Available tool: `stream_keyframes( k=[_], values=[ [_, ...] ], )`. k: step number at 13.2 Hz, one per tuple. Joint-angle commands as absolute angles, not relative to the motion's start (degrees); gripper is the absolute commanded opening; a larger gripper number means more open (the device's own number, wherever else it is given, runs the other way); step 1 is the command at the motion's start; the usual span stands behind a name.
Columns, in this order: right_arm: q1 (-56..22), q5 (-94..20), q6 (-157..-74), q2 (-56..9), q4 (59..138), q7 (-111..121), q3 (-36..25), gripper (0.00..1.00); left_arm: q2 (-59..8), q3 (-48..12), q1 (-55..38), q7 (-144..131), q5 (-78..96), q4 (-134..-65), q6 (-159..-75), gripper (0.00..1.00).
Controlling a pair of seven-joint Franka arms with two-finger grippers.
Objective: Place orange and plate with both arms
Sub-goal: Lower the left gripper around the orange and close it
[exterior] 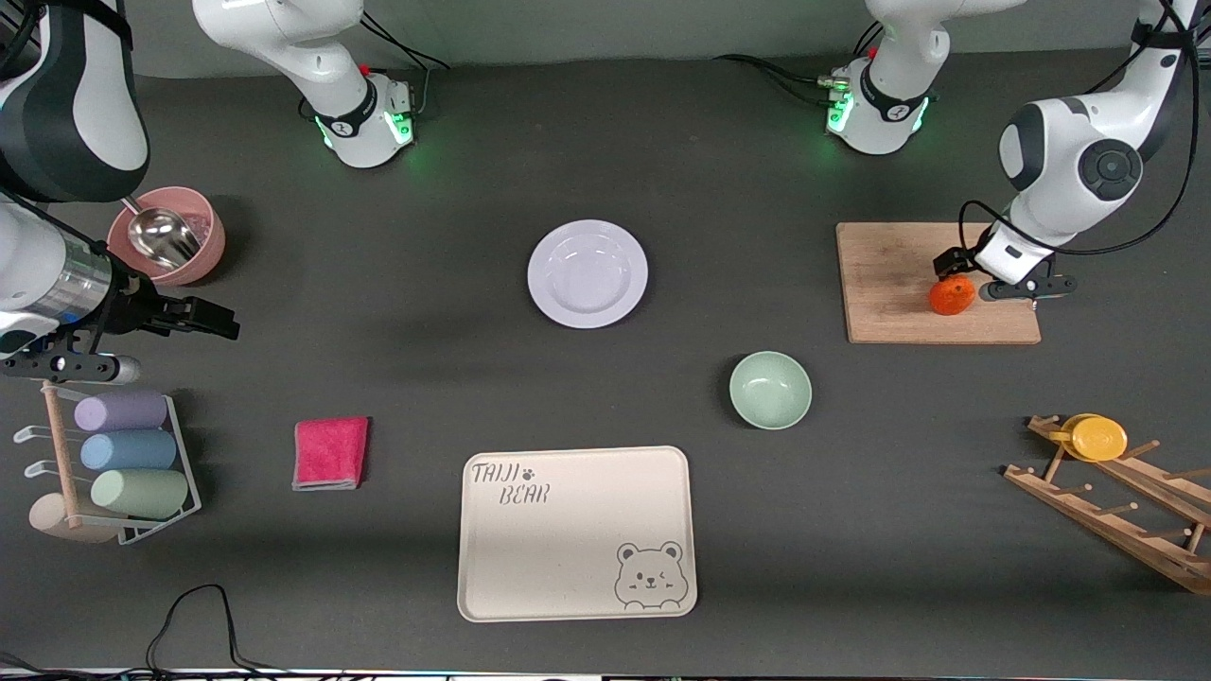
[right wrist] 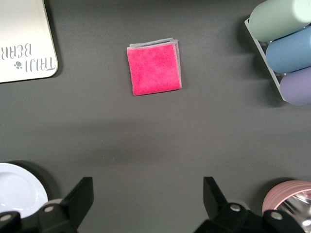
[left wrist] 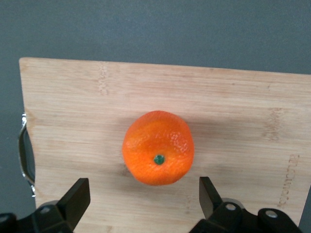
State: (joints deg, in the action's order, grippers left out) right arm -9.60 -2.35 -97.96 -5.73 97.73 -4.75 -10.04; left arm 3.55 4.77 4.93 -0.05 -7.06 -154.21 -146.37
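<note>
My left gripper's fingers are above the cutting board (exterior: 889, 284) and stop short of the orange's middle (exterior: 951, 297). It isn't time to close yet: my left gripper should first move down about 3 cm toward that middle, then close on the orange.
The orange (exterior: 952, 295) lies on a wooden cutting board (exterior: 889, 284) toward the left arm's end of the table. My left gripper (exterior: 989, 279) hangs just over it, open. In the left wrist view the orange (left wrist: 158, 148) sits stem up, partly between the two black fingertips (left wrist: 80, 191) of my left gripper (left wrist: 144, 190), which do not touch it. The pale lavender plate (exterior: 587, 273) rests empty on the table's middle. My right gripper (exterior: 222, 322) is open and empty, waiting over bare table beside a pink bowl; its view shows the plate's edge (right wrist: 17, 189).
A mint-green bowl (exterior: 770, 390) and a cream bear tray (exterior: 575, 534) lie nearer the front camera than the plate. A pink cloth (exterior: 330, 453), a rack of cups (exterior: 132, 454) and a pink bowl with a metal scoop (exterior: 180, 248) are at the right arm's end. A wooden rack holds a yellow cup (exterior: 1097, 438).
</note>
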Motion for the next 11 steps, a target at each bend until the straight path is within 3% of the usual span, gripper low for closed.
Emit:
stream_keyframes(
  k=[1,9,11],
  values=[
    [-9.93,-1.49,-99.23,-5.45,98.53,-4.13,-10.28,1.00,0.71,4.75,4.13,-2.11,-7.29,-154.42,-151.24,1.00],
    [-10.02,-1.49,-99.84,-5.19,99.67,-4.13,-10.28,1.00,-2.20,4.75,4.04,-2.02,-7.29,-154.34,-154.86,0.98],
    [-10.11,-1.41,-100.46,-5.10,100.11,-4.13,-10.28,1.00,-1.94,4.66,3.96,-2.01,-7.38,-154.34,-154.52,0.00]
  ],
)
